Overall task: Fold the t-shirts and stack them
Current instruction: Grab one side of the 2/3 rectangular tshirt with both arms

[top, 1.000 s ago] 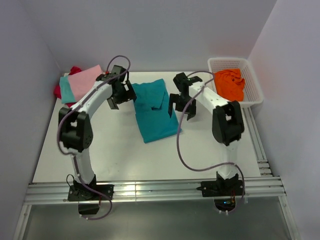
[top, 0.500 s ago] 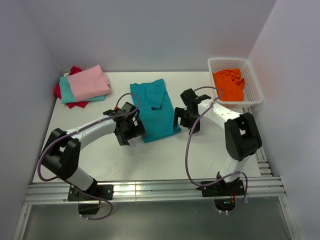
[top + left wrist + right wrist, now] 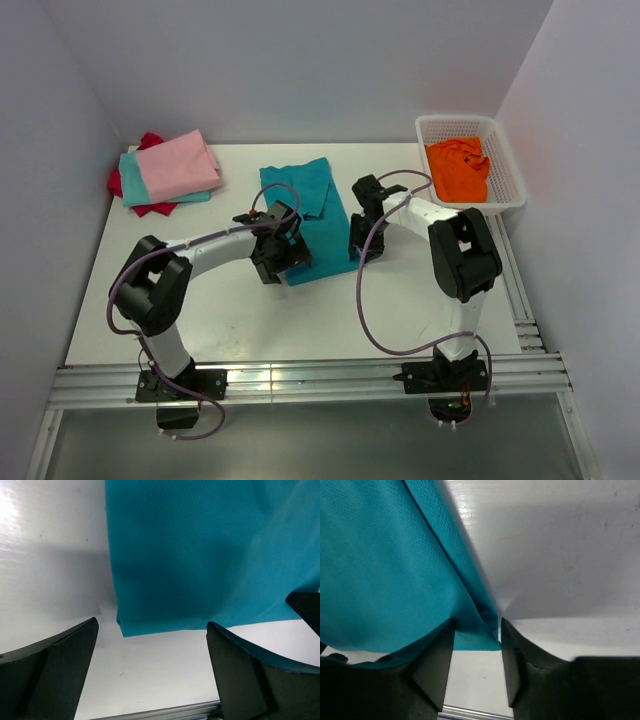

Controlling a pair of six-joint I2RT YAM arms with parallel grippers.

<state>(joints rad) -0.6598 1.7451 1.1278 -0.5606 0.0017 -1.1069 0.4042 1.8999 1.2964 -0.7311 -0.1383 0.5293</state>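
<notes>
I should grab the teal t-shirt (image 3: 305, 210) with my left gripper at its near corner, across from its corner at my right gripper, to fold its near edge over.
The teal t-shirt (image 3: 305, 210) lies folded into a long rectangle in the middle of the table. My left gripper (image 3: 278, 250) hovers low at its near left corner. In the left wrist view this gripper (image 3: 151, 630) stands wide open, with the corner of the teal t-shirt (image 3: 200, 555) just beyond the fingertips. My right gripper (image 3: 358, 238) is at the near right corner. In the right wrist view its jaws (image 3: 476, 630) are half closed, with a gap left. The corner of the teal t-shirt (image 3: 385, 570) lies raised in a ridge between them.
A stack sits at the back left: the pink t-shirt (image 3: 175, 165) on top, the light aqua one (image 3: 130, 185) under it, the red one (image 3: 150, 208) at the bottom. The orange t-shirt (image 3: 460, 168) lies crumpled in the white mesh basket (image 3: 505, 195) at the back right.
The left arm has come from the teal shirt's far end to its near left corner, and both arms have dropped low. The right jaws have narrowed around the corner. The left jaws stay wide.
</notes>
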